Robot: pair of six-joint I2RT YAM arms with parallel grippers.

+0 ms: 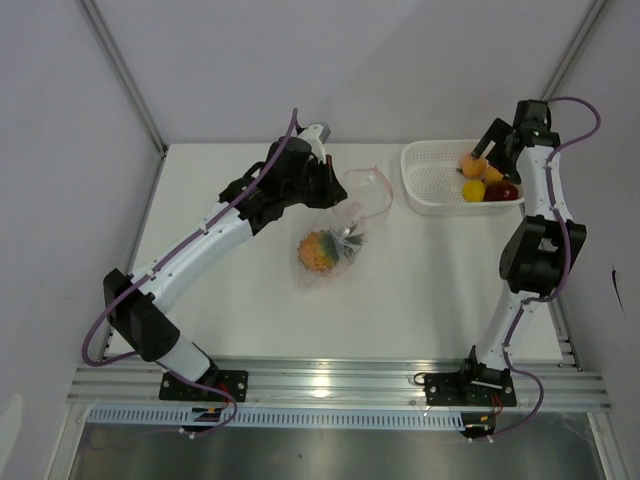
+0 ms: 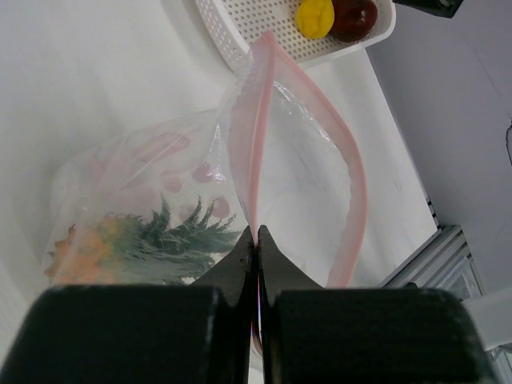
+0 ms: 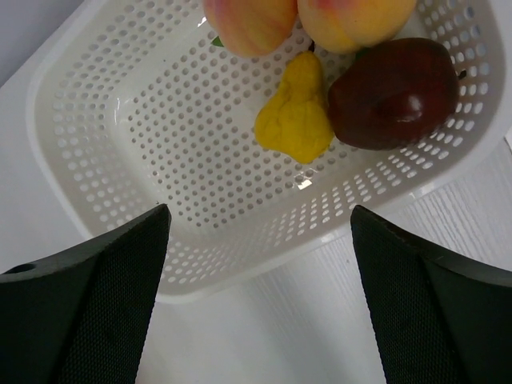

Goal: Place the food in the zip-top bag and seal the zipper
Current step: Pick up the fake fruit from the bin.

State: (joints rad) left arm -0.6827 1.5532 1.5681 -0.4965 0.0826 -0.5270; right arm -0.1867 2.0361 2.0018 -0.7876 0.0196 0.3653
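I need to grip the yellow pear-like fruit with my right gripper next, across its wide end (image 1: 473,192), so that the narrow stem end goes into the bag (image 1: 340,235) first.
The clear zip-top bag (image 1: 340,235) lies mid-table with the orange pineapple (image 1: 318,250) inside; the pineapple's green crown shows in the left wrist view (image 2: 172,236). My left gripper (image 2: 257,234) is shut on the bag's pink zipper strip (image 2: 260,144) and holds the mouth open. Two peaches (image 3: 248,24), the yellow pear-like fruit (image 3: 296,116) and the dark red apple (image 3: 396,92) sit in the white mesh basket (image 3: 120,120). My right gripper (image 3: 260,220) is open and empty, hovering over the basket's near rim; in the top view it (image 1: 490,150) is above the fruits.
The white basket (image 1: 430,180) stands at the table's back right, right of the bag. Grey walls enclose the table on the left, back and right. The aluminium rail (image 1: 330,385) runs along the near edge.
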